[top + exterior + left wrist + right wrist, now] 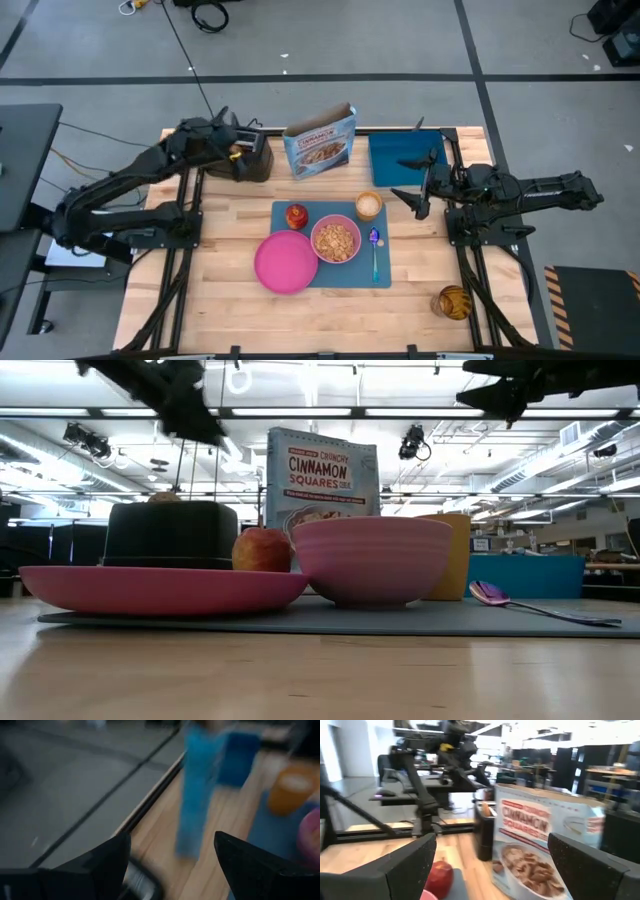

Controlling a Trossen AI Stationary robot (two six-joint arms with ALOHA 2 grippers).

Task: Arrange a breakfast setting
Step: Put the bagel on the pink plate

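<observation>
The bagel half should be grabbed next by its crust edge with my left gripper, and then it can be laid on the pink plate (pixel 285 263).
A blue placemat (pixel 385 275) lies at the table's middle. On it stand a pink bowl (pixel 335 240) filled with cereal, a red-orange apple (pixel 296 215), a tan cup (pixel 369 205) and a spoon (pixel 375 250) with a blue-purple head. A flat pink plate (pixel 285 263) lies partly on the mat's left edge. My left gripper (pixel 243 150) is open above the black toaster (pixel 252 160). My right gripper (pixel 415 185) is open and empty in the air, right of the cup.
A cereal box (pixel 321 140) stands upright behind the mat. A deep blue tray (pixel 405 158) sits at the back right. A jar of yellow-brown contents (pixel 453 301) stands at the front right. Bare wood lies at the front and left of the mat.
</observation>
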